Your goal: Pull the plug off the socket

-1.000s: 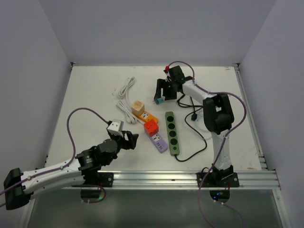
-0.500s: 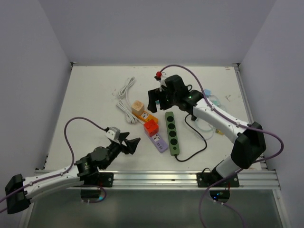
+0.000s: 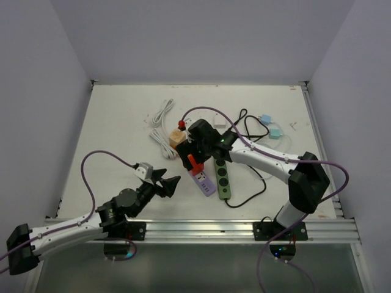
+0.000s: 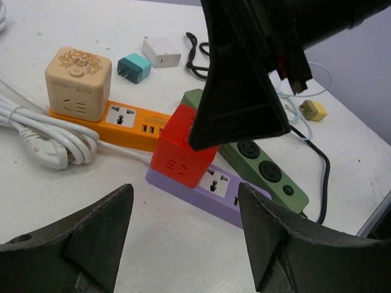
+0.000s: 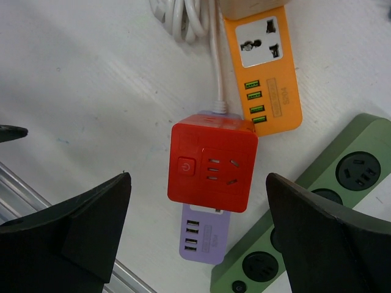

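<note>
The robot's right gripper should pull the plug off next, so it should grab the red cube plug (image 3: 194, 163) (image 5: 213, 166) from above by its opposite sides, which leaves the purple socket free to hold.
A red cube plug (image 3: 194, 163) sits plugged into the far end of a purple socket strip (image 3: 206, 182). My right gripper (image 3: 193, 148) hovers open straight above the cube. In the right wrist view the cube (image 5: 212, 163) lies between the spread fingers, with the purple strip (image 5: 204, 235) sticking out below it, and the gripper (image 5: 197, 183) touches nothing. My left gripper (image 3: 169, 180) is open and empty just left of the strip. In the left wrist view the cube (image 4: 183, 146) and the strip (image 4: 215, 192) lie ahead of the gripper (image 4: 186, 235).
An orange strip (image 3: 186, 149) carries a beige cube (image 3: 178, 135) beside the red one. A green strip (image 3: 221, 172) lies right of the purple one, with its black cable (image 3: 252, 183). A white coiled cable (image 3: 160, 122) lies at back left. Small teal adapters (image 3: 276, 131) lie at back right.
My right arm swung from the back of the table forward and left, and now stands over the red cube. My left arm drew back slightly a second ago and has since held still.
</note>
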